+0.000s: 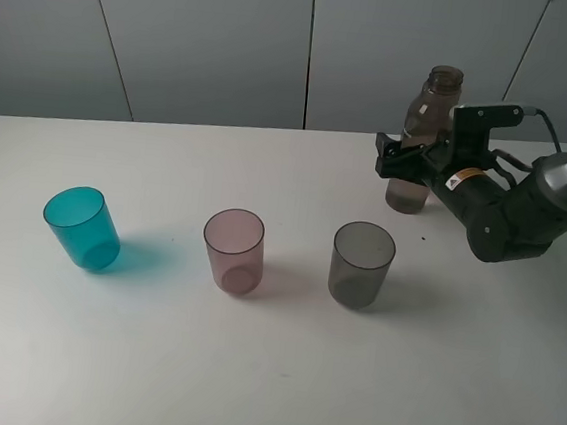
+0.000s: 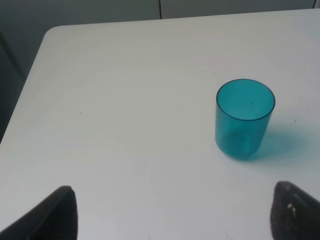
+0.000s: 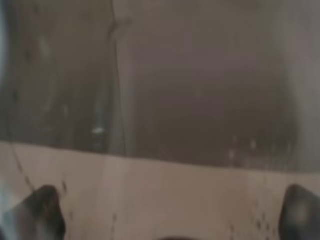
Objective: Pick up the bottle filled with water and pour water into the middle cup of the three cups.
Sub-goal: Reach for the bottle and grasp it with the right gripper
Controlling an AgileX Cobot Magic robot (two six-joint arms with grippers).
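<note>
The smoky-brown bottle has my fingers on either side, forward past its middle [image 1: 425, 131], above its base [image 1: 405, 202], so my right gripper closes next.
The smoky-brown bottle [image 1: 427, 126] stands upright on the white table [image 1: 266, 392] at the back right, uncapped. My right gripper [image 1: 401, 162] is at its middle, jaws open on either side of it; I cannot tell whether they touch it. The bottle [image 3: 200, 100] fills the right wrist view, with the fingertips [image 3: 45, 210] wide apart at the frame's corners. The three cups stand in a row nearer the front: teal [image 1: 83, 228], the pale pink middle cup [image 1: 234, 250], and smoky grey [image 1: 361, 264]. My left gripper [image 2: 172, 215] is open and empty, short of the teal cup [image 2: 244, 119].
The table's left edge and far left corner [image 2: 47, 35] show in the left wrist view. A grey panelled wall [image 1: 230, 37] runs behind the table. The right arm [image 1: 510, 209] reaches in from the right edge.
</note>
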